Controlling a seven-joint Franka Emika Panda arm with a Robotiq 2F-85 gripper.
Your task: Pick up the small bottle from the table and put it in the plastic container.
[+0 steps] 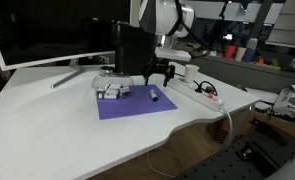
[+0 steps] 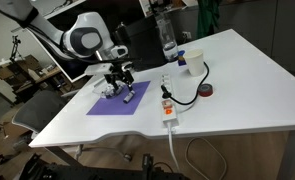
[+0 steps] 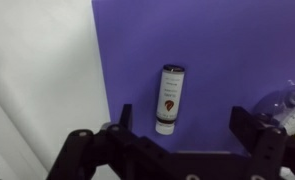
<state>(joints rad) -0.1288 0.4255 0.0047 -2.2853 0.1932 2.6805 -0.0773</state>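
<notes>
In an exterior view a gap shows between my fingers and the small bottle [image 3: 169, 98] below, so my gripper lowers first and it is too early to close.
The small bottle [image 3: 169, 98] lies on its side on a purple mat [image 3: 217, 50]; it is a tiny cylinder with a pale label, one dark end and one white end. It also shows as a small dark speck in an exterior view [image 1: 153, 96]. My gripper [image 3: 184, 125] is open and empty and hovers above the bottle, with one finger on each side of its near end. In both exterior views the gripper [image 1: 159, 72] [image 2: 120, 80] hangs over the mat. The plastic container [image 1: 110, 88], shallow and translucent, sits on the mat's edge beside the bottle, and its rim shows in the wrist view [image 3: 292, 100].
The white table [image 1: 47, 120] carries a tall black box [image 1: 129, 50] behind the mat and a long white power strip [image 1: 207, 95] with a cable. A clear water bottle [image 2: 167, 40], a white cup [image 2: 182, 60] and a dark disc [image 2: 205, 92] stand beyond the strip.
</notes>
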